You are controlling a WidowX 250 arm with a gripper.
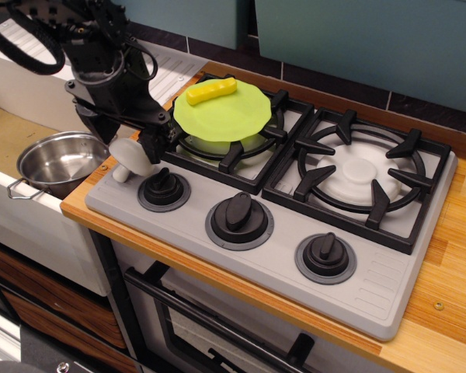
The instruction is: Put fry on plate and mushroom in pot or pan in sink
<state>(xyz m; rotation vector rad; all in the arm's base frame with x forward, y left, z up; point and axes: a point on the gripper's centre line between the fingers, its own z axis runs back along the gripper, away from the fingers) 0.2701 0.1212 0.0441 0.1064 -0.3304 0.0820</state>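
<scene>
My gripper is about to grab the mushroom by its cap [133,156], to put it in the steel pot [58,162].
The yellow fry [210,91] lies on the back left part of the lime-green plate [225,116], which rests on the left burner. The cream mushroom [132,162] lies tilted on the grey stove edge, left of the first knob. My gripper [123,144] is down over it, open, with one black finger on each side of the cap; its upper part is hidden behind the fingers. The steel pot [58,162] stands in the sink [4,136], just left of the mushroom and empty.
Three black knobs [239,217] line the stove front. The right burner grate [365,175] is bare. A ribbed drainboard [167,66] runs behind the sink. A wooden counter [450,256] borders the stove on the right.
</scene>
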